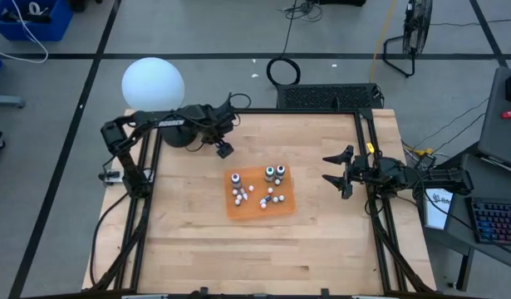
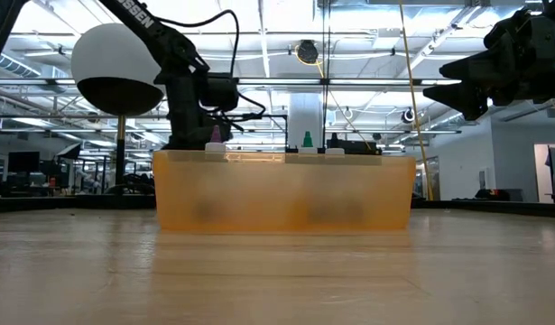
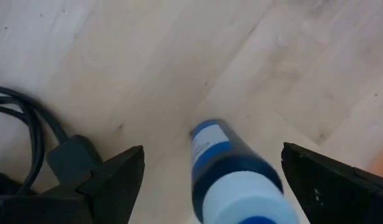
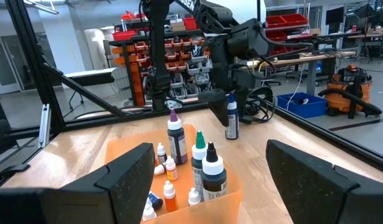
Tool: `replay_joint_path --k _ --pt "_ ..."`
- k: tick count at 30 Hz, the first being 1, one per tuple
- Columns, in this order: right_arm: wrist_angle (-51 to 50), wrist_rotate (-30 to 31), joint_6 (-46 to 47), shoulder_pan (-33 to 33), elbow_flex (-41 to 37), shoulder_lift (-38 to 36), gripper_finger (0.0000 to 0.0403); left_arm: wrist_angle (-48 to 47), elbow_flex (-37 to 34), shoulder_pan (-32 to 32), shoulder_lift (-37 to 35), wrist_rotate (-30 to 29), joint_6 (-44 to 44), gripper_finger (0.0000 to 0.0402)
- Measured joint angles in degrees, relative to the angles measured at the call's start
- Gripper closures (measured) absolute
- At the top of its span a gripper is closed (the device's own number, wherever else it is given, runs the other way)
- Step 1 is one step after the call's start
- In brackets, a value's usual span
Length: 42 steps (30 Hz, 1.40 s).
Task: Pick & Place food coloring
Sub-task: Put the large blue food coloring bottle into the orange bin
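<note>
I should close my left gripper now. Closing now would catch the blue bottle. My fingers reach past its white top [image 3: 246, 194] and are on either side of its dark body [image 3: 231, 157].
An orange tray [image 1: 259, 204] on the table's middle holds the food coloring: three taller bottles [image 1: 270, 173] with white tops and several tiny ones [image 4: 169, 167]. One blue bottle with a white top [image 4: 231, 119] stands by its base on the bare wood, off the tray's far-left corner. My left gripper [image 1: 224, 150] hangs over it, open; its fingers [image 3: 116, 174] stand wide on either side of the blue bottle [image 3: 225, 165], with a gap showing at each. My right gripper [image 1: 334, 169] waits open in the air, right of the tray.
A big white globe [image 1: 153, 83] on a dark base sits at the table's far-left corner, behind the left arm. A black cable [image 3: 29, 118] runs by the left gripper. Bare wood [image 1: 238, 249] lies between the tray and the near edge.
</note>
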Motion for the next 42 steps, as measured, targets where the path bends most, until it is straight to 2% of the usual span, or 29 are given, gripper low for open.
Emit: replay_joint_path --k 3,6,9,13,16,21,26,34,38,42 --pt "0.00 0.00 0.00 0.02 0.00 0.00 0.0110 -1.15 0.00 0.00 -0.46 -0.25 0.51 0.0032" --pt "0.00 -0.02 0.02 0.02 -0.02 0.00 0.0110 -1.36 0.00 0.00 -0.43 -0.42 1.05 0.0061" --pt "0.00 -0.01 0.01 0.00 0.00 0.00 0.0110 -0.93 0.00 0.00 -0.46 -0.33 1.06 0.0115" --pt "0.00 -0.01 0.00 0.01 -0.02 -0.01 0.0110 -1.02 0.00 0.00 -0.46 0.04 1.74 0.0205" --pt "0.00 0.00 0.02 0.02 0.00 0.00 0.0110 -3.60 0.90 0.00 -0.43 0.07 1.86 0.0264" --pt "0.00 -0.01 0.00 0.02 -0.01 0.00 0.0110 -10.46 5.07 -1.18 -1.02 -0.06 1.41 0.0265" --pt "0.00 -0.02 0.02 0.02 -0.02 0.00 0.0110 -12.69 10.80 -5.25 -3.97 -0.02 0.80 0.0265" --pt "0.00 0.00 0.02 0.01 0.00 0.00 0.0110 -15.95 22.19 -17.28 -5.22 -0.17 -0.73 0.0265" --pt "0.00 0.00 0.00 0.02 -0.02 0.00 0.0110 -15.95 23.47 -24.07 -4.79 -2.47 -1.00 0.0265" --pt "0.00 -0.02 0.00 0.01 -0.01 0.00 0.0110 -14.65 22.83 -28.20 -3.80 -4.13 -1.95 0.0265"
